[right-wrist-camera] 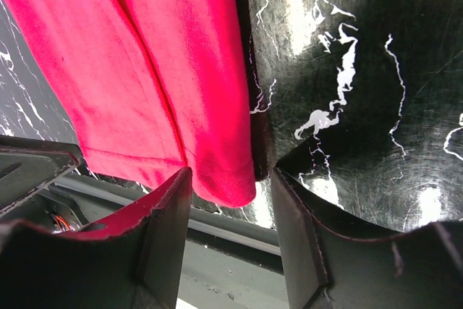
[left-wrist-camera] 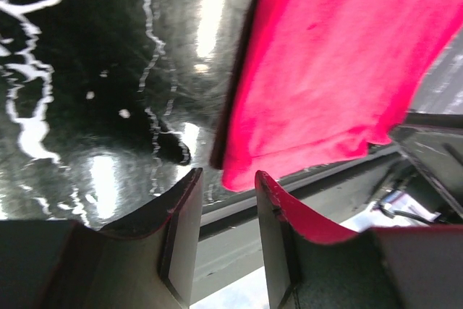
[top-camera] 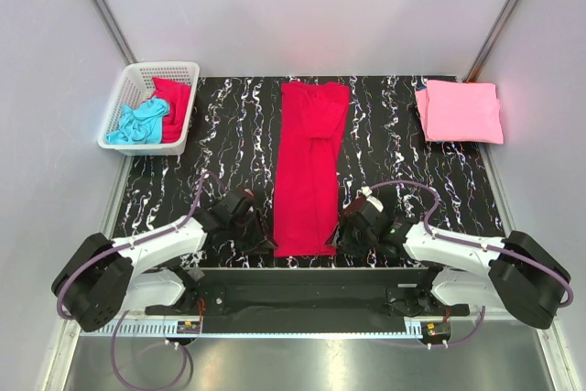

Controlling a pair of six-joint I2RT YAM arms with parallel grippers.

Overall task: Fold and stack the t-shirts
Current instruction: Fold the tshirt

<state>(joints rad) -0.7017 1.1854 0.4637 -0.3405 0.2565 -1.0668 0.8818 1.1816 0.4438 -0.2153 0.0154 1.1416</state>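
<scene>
The t-shirt's hem should be folded evenly toward the t-shirt's far end, so the left gripper needs to pinch the crimson t-shirt's near hem corner [top-camera: 277, 251] [left-wrist-camera: 236, 175] next, opposite the right gripper's corner.
A crimson t-shirt [top-camera: 311, 162] lies folded into a long narrow strip down the middle of the black marbled table, hem at the near edge. My left gripper [top-camera: 263, 243] sits at the hem's near left corner, jaws open. In the left wrist view that corner of the crimson t-shirt [left-wrist-camera: 340, 56] lies just ahead of the left gripper [left-wrist-camera: 228, 174], untouched. My right gripper [top-camera: 342, 239] is open at the near right corner. The right wrist view has the crimson t-shirt [right-wrist-camera: 145, 70] with its corner hanging between the tips of the right gripper [right-wrist-camera: 231, 170], not pinched. A folded light pink t-shirt [top-camera: 458, 112] rests far right.
A white lattice basket [top-camera: 165, 66] stands off the table's far left corner, holding a turquoise t-shirt [top-camera: 137, 124] and a red t-shirt [top-camera: 174, 98]. The table's near edge and the arms' mounting rail [top-camera: 302, 295] run just behind both grippers.
</scene>
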